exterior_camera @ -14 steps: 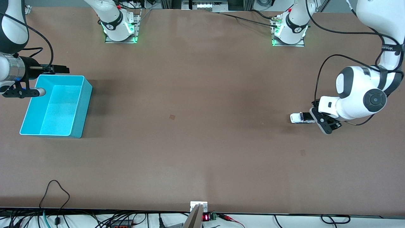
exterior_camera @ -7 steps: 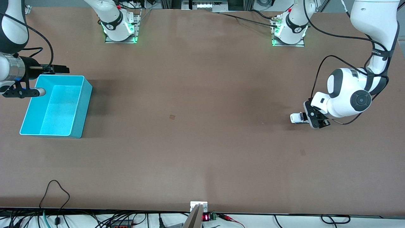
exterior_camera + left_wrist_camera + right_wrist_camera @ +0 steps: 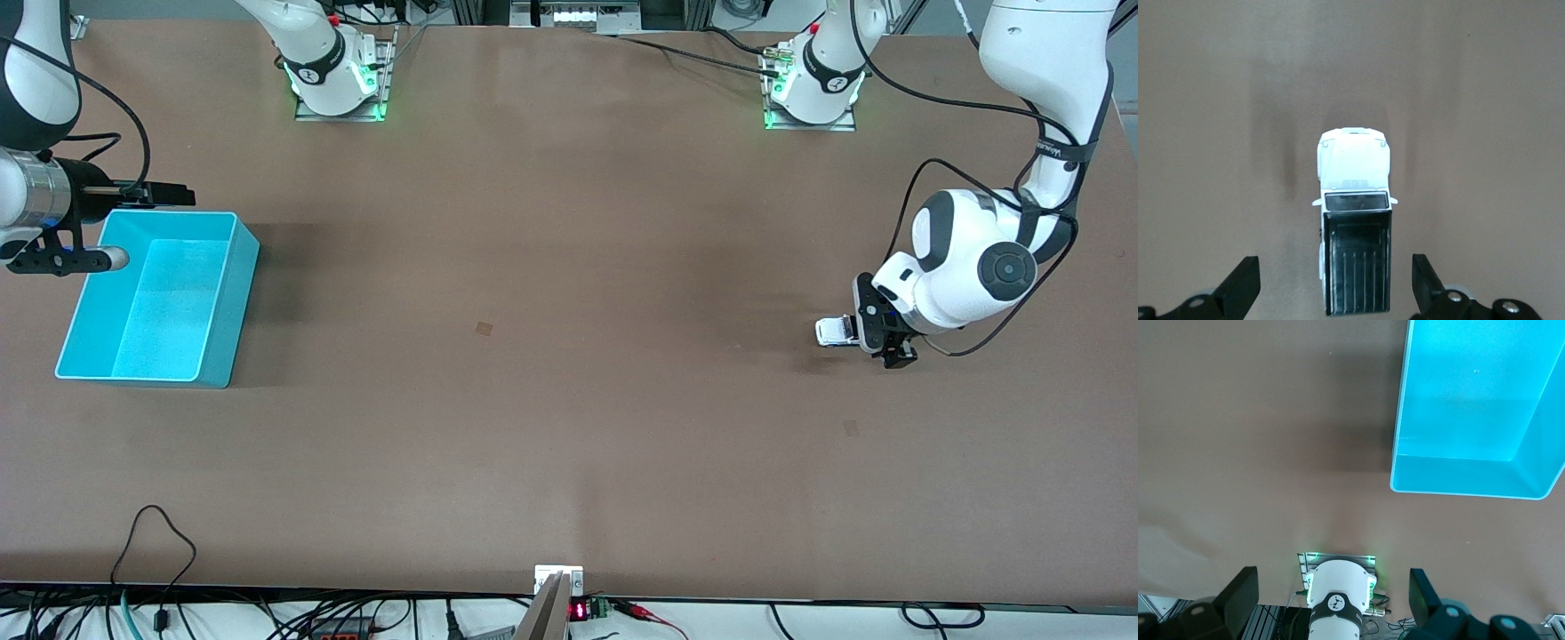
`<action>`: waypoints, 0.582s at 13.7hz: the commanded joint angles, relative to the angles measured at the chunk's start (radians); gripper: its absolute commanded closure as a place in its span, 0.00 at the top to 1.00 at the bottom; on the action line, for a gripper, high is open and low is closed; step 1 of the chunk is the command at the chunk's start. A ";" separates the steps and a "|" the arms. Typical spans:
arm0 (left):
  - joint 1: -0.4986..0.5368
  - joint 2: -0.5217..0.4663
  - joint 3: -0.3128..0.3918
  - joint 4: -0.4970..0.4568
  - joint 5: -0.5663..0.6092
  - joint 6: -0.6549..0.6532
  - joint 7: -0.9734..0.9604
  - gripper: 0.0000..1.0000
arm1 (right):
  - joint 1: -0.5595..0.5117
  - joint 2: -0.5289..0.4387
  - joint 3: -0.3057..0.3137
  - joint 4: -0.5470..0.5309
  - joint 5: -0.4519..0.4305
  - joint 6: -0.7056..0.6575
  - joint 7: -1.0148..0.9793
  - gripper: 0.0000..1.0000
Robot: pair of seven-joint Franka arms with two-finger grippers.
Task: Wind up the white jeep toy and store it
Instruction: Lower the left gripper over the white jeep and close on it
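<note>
The black roof panel's sides are below and beyond my left gripper's fingers, so the gripper would miss the panel if it closed now. It should move lower before it closes.
The white jeep toy [image 3: 830, 331] [image 3: 1353, 167] stands on the brown table toward the left arm's end, its white hood clear and its black roof under my hand. My left gripper [image 3: 877, 334] [image 3: 1335, 268] is open low over the jeep's rear. The black fingers are still higher than the jeep's roof, spread wider than the body. The turquoise bin [image 3: 233, 302] [image 3: 1465, 479] sits empty toward the right arm's end. My right gripper [image 3: 173, 193] [image 3: 1331, 587] waits open over the bin's corner farthest from the front camera, holding nothing.
The two arm bases [image 3: 338, 78] [image 3: 813, 87] stand along the table edge farthest from the front camera. Cables [image 3: 156, 533] lie at the nearest edge. Small darker marks [image 3: 483, 328] [image 3: 851, 428] show on the tabletop.
My left gripper has slid along the jeep toward its hood and turned, so it now covers more of the black roof. The jeep, the bin and the right arm have not moved.
</note>
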State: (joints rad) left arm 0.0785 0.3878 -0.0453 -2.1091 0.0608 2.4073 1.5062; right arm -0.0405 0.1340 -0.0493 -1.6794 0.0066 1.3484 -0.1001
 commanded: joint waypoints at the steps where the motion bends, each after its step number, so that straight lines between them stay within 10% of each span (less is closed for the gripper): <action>1: 0.001 -0.015 -0.004 -0.040 0.025 0.030 0.023 1.00 | -0.004 0.006 0.006 0.018 -0.010 -0.020 -0.004 1.00; 8: 0.006 -0.001 -0.004 -0.074 0.025 0.096 0.045 1.00 | -0.002 0.004 0.009 0.018 -0.008 -0.020 -0.009 1.00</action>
State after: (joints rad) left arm 0.0771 0.3881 -0.0467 -2.1716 0.0610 2.4832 1.5347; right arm -0.0388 0.1341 -0.0467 -1.6794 0.0066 1.3483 -0.1001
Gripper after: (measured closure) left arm 0.000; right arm 0.000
